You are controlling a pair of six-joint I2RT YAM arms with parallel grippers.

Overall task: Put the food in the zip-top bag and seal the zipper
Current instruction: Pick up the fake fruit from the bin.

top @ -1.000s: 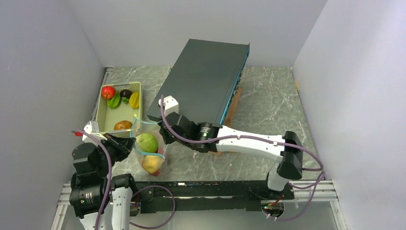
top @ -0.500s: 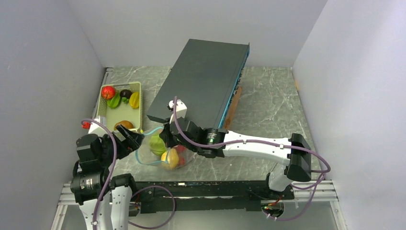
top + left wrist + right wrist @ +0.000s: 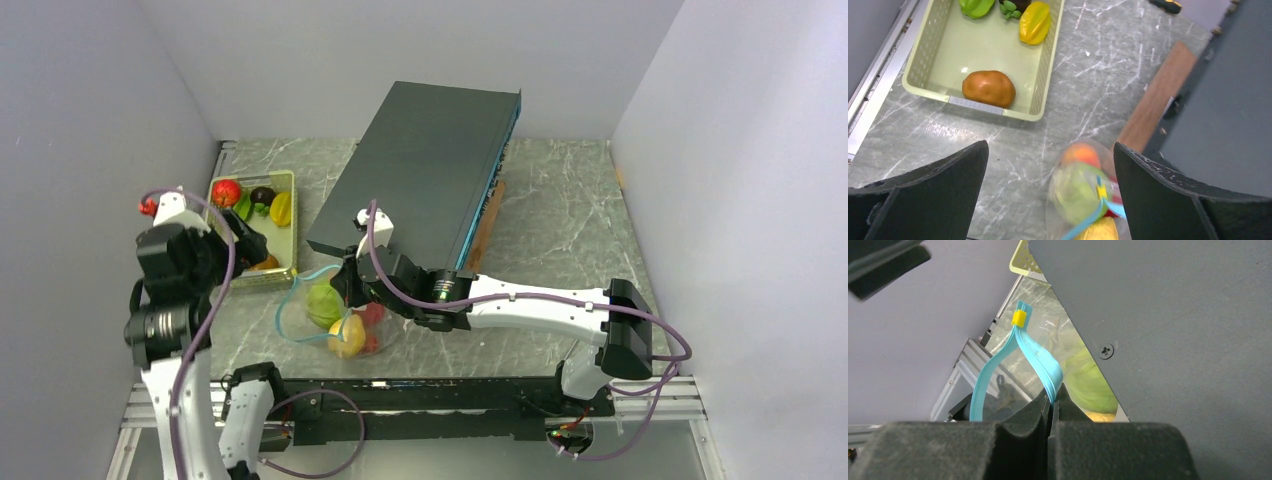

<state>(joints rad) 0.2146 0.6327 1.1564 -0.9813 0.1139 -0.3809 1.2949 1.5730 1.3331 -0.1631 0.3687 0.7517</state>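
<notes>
My left gripper is to grab the yellow piece (image 3: 348, 336) next, across its sides at its near end. The yellow piece's far end then stays free for the bag's opening.
The zip-top bag (image 3: 338, 322) lies on the table holding a green ball (image 3: 322, 301), a yellow piece (image 3: 348, 336) and a red piece. My right gripper (image 3: 346, 284) is shut on the teal zipper (image 3: 1040, 357), just short of the yellow slider (image 3: 1019, 318). The bag's mouth gapes in a loop. My left gripper (image 3: 248, 246) hangs open above the basket's near end, holding nothing. In the left wrist view the bag (image 3: 1083, 192) lies below, between the spread fingers (image 3: 933, 185). More food sits in the basket: a brown piece (image 3: 988, 88), a yellow one (image 3: 1034, 22), a red apple (image 3: 226, 191).
The pale yellow-green basket (image 3: 292, 222) stands at the back left by the wall. A big dark slab (image 3: 430, 165) leans over a wooden block (image 3: 487, 225) behind the bag, close to my right wrist. Metal rails run along the near edge.
My left gripper opened, let go of the bag and rose back-left toward the basket. The bag sank onto the table. My right gripper stays shut on the zipper.
</notes>
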